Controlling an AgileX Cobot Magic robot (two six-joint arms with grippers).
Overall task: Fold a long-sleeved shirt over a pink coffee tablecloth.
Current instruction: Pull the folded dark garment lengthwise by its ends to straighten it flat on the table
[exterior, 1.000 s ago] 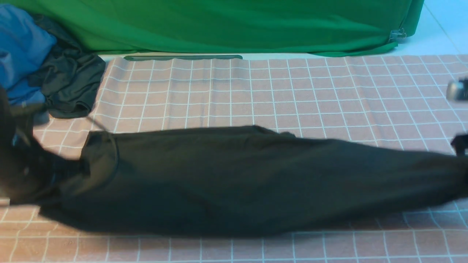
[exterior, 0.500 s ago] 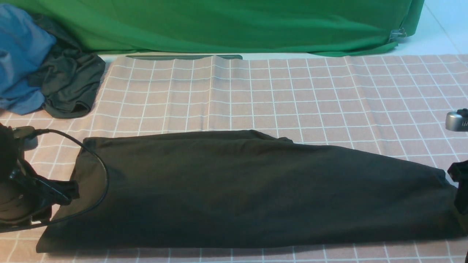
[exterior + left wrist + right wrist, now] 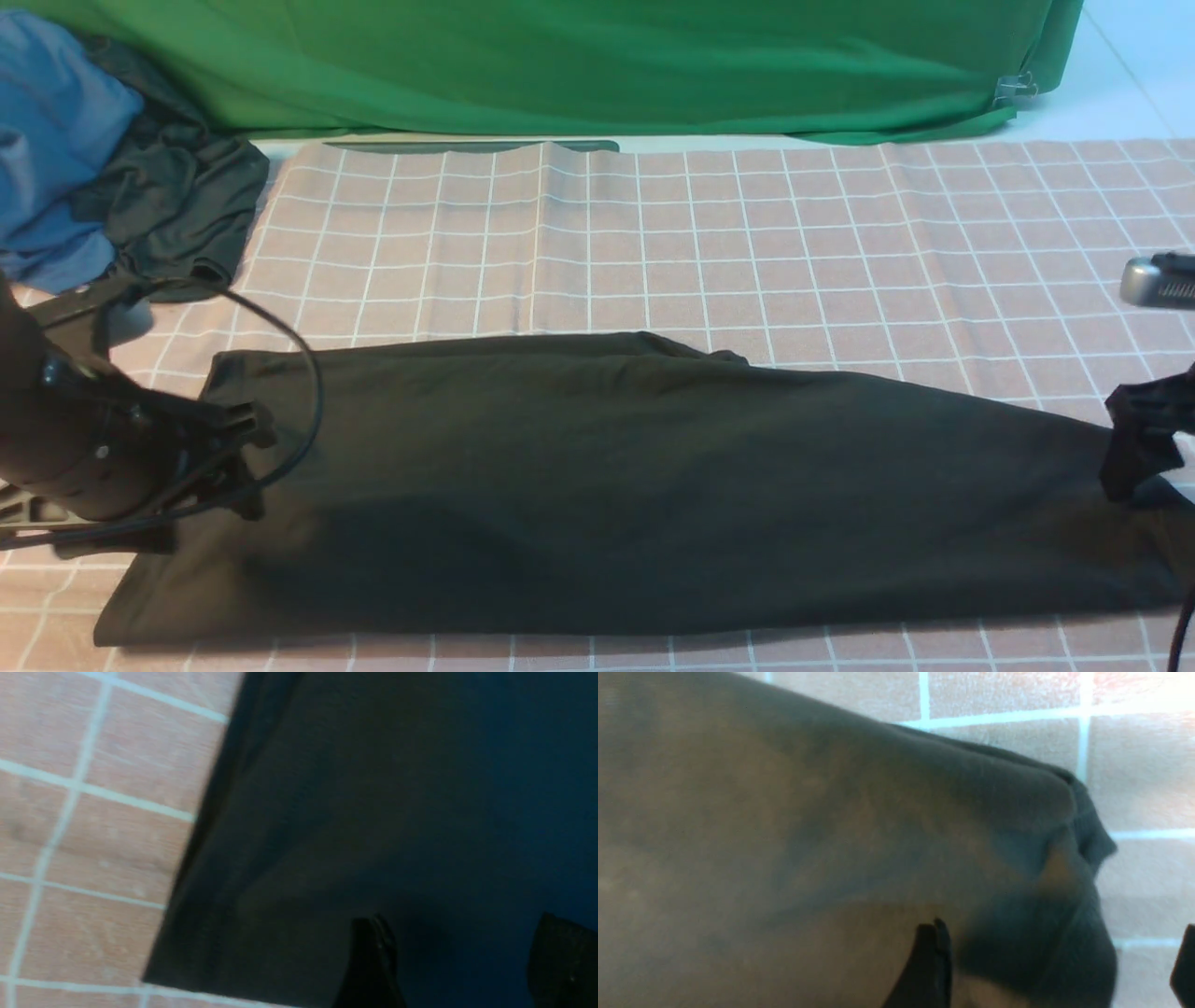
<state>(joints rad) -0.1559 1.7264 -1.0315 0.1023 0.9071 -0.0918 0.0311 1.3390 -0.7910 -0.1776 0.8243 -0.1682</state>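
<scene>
The wide middle of the long-sleeved shirt (image 3: 635, 485) lies flat on the tablecloth, so my right gripper should next pinch its narrow bunched end (image 3: 1160, 525) to fold the shirt.
The long-sleeved shirt (image 3: 635, 485) lies as a long black band across the pink coffee tablecloth (image 3: 747, 243), with its print and neck label hidden. My left gripper (image 3: 241, 457) hovers open over the shirt's left end; the left wrist view shows black shirt fabric (image 3: 373, 788) between the spread fingers (image 3: 373, 961) and pink grid cloth (image 3: 93, 835) beside it. My right gripper (image 3: 1131, 448) stands open at the shirt's narrow right end. In the right wrist view that bunched end (image 3: 1045, 933) sits between the parted jaws, with tablecloth (image 3: 1148, 779) beyond.
A bright green cloth (image 3: 560, 65) hangs along the back. A blue garment (image 3: 56, 140) and a smaller dark garment (image 3: 177, 215) are piled at the back left. A cable (image 3: 313, 401) loops from my left arm over the shirt.
The shirt, stretched and blurred a second ago, now lies flat and slightly nearer the front. Both grippers have moved inward over its ends, the left one farthest.
</scene>
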